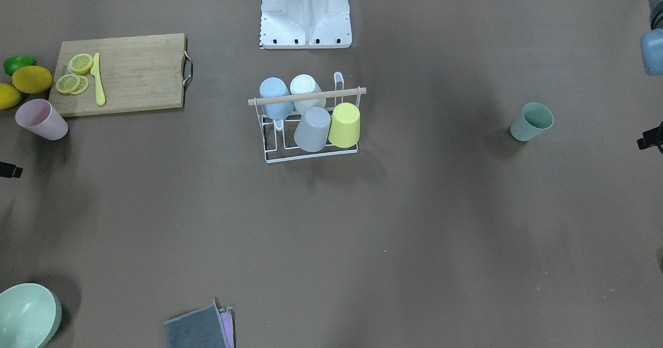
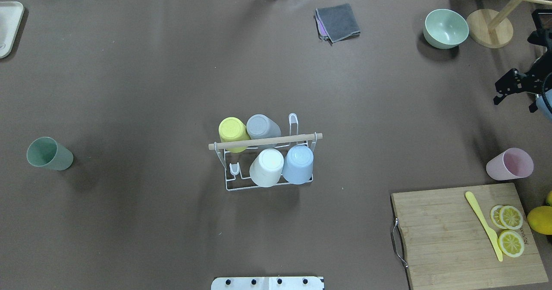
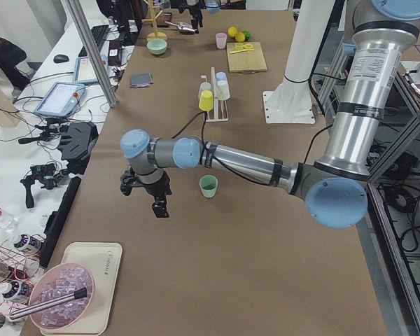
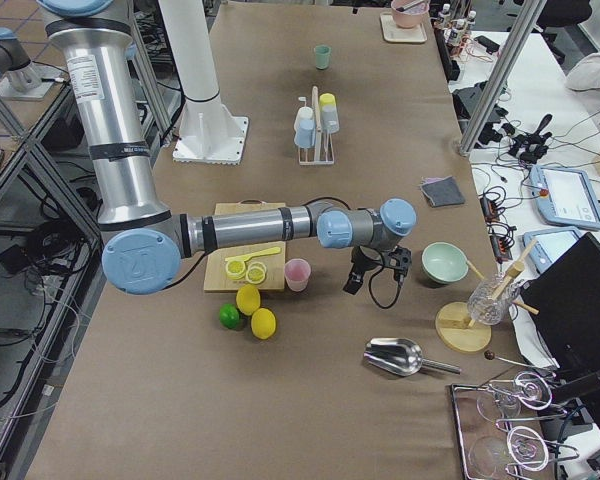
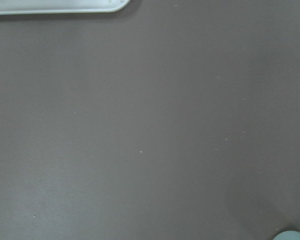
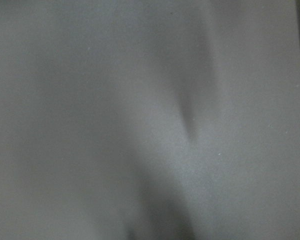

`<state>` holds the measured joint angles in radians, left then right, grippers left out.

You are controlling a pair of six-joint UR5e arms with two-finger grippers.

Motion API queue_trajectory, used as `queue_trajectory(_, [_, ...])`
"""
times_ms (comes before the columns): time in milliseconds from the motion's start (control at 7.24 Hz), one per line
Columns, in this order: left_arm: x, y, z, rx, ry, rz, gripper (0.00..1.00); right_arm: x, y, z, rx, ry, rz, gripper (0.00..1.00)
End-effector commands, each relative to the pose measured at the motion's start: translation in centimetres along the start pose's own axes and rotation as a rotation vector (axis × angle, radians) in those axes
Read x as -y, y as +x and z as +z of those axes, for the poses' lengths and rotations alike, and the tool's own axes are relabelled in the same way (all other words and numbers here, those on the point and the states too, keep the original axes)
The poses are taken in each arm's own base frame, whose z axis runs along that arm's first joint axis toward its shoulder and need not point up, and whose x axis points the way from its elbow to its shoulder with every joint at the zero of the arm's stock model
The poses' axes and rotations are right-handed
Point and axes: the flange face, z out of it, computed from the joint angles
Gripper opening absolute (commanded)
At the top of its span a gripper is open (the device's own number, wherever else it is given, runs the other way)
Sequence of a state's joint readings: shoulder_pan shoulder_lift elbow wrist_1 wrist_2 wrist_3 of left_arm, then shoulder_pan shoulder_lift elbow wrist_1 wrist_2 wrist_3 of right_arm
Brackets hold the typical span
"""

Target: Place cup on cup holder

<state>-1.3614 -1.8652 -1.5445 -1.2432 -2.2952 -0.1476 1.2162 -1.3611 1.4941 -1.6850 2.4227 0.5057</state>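
I need to grab the cup by its round body (image 1: 47, 125) next with my right gripper, so that I can place the pink cup upside down on the cup holder (image 1: 277, 140).
The white wire cup holder (image 2: 258, 185) with a wooden rod (image 2: 265, 142) stands mid-table and carries a yellow, a grey, a white and a blue cup upside down. A green cup (image 2: 48, 153) stands upright on the table far to the robot's left. My left gripper (image 3: 143, 201) hovers beside the green cup (image 3: 208, 185), apart from it; it is wide open and empty. A pink cup (image 2: 510, 164) stands by the cutting board. Beyond the pink cup, my right gripper (image 2: 514, 102) hangs with its fingers spread and nothing between them.
A wooden cutting board (image 2: 448, 238) with lemon slices and a yellow knife lies at the front right, whole lemons and a lime beside it. A green bowl (image 2: 446, 28), a wooden stand (image 2: 489, 34) and folded cloths (image 2: 337, 21) sit at the far edge. A white tray (image 2: 8, 26) lies far left.
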Motion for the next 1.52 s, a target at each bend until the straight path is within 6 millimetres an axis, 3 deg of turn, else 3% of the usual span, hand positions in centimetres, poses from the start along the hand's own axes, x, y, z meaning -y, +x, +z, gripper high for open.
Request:
queue_trajectory(0, [1.4, 4.8, 1.7, 0.005, -0.058, 0.083, 0.98, -0.2, -3.1, 1.0, -0.082, -0.127, -0.063, 0.99])
queue_trajectory(138, [2.4, 7.7, 3.4, 0.005, -0.099, 0.182, 0.98, -0.4, -2.8, 1.1, -0.089, -0.156, -0.102, 0.99])
queue_trajectory(276, [3.2, 10.6, 2.3, 0.013, -0.148, 0.170, 0.98, -0.5, -2.5, 1.4, -0.089, -0.163, -0.131, 0.99])
queue_trajectory(552, [2.9, 11.5, 3.7, -0.034, -0.204, 0.147, 0.98, -1.1, -2.8, 2.7, -0.087, -0.193, -0.202, 0.99])
queue_trajectory(690, [2.3, 13.6, 6.0, -0.062, -0.246, 0.164, 0.98, -1.5, -2.9, 3.8, -0.100, -0.253, -0.241, 0.99])
queue_trajectory(828, [2.3, 14.3, 8.1, -0.055, -0.287, 0.157, 0.98, -1.9, -2.4, 4.6, -0.102, -0.311, -0.290, 0.99])
queue_trajectory(1105, [2.3, 13.4, 9.7, -0.060, -0.314, 0.137, 0.98, -2.7, -2.3, 5.8, -0.114, -0.371, -0.294, 0.99])
queue_trajectory(1381, [0.9, 14.2, 12.4, -0.040, -0.384, 0.128, 0.98, -2.7, -1.3, 7.0, -0.120, -0.425, -0.309, 0.99])
